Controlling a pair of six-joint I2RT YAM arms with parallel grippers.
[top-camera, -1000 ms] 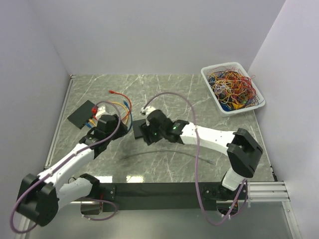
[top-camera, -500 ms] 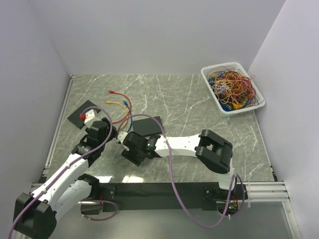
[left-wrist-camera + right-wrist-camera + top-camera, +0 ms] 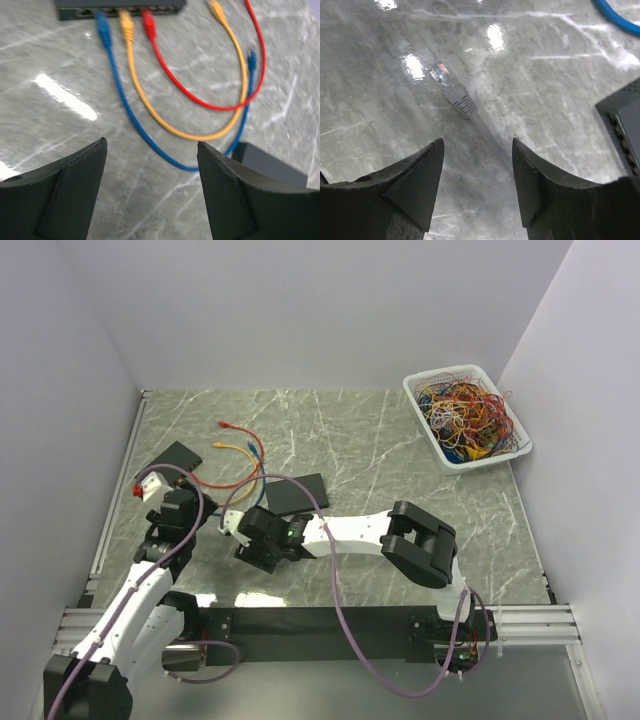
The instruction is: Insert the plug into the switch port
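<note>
The right gripper will next grab the grey plug by its ribbed boot at the cable end (image 3: 464, 106), so the clear tip stays free to insert.
A grey plug (image 3: 451, 90) lies on the marble table with its grey cable running back between my right gripper's open fingers; nothing is held. My right gripper (image 3: 477, 142) (image 3: 250, 545) hovers low over that cable. A black switch (image 3: 622, 125) (image 3: 297, 492) shows its ports at the right edge of the right wrist view. My left gripper (image 3: 152, 142) (image 3: 165, 492) is open and empty. It faces a second black switch (image 3: 120, 5) (image 3: 175, 455) with blue, orange and red plugs seated in it.
Red (image 3: 200, 97), orange (image 3: 165, 125) and blue (image 3: 145, 135) cables loop over the table between the two switches, with free plugs at the far ends. A white basket (image 3: 465, 415) of tangled wires sits at the back right. Walls close in the left, back and right.
My right gripper has swung left and nearer, away from the middle switch, to above the grey plug. My left gripper has drawn back to the left and its jaws have widened.
</note>
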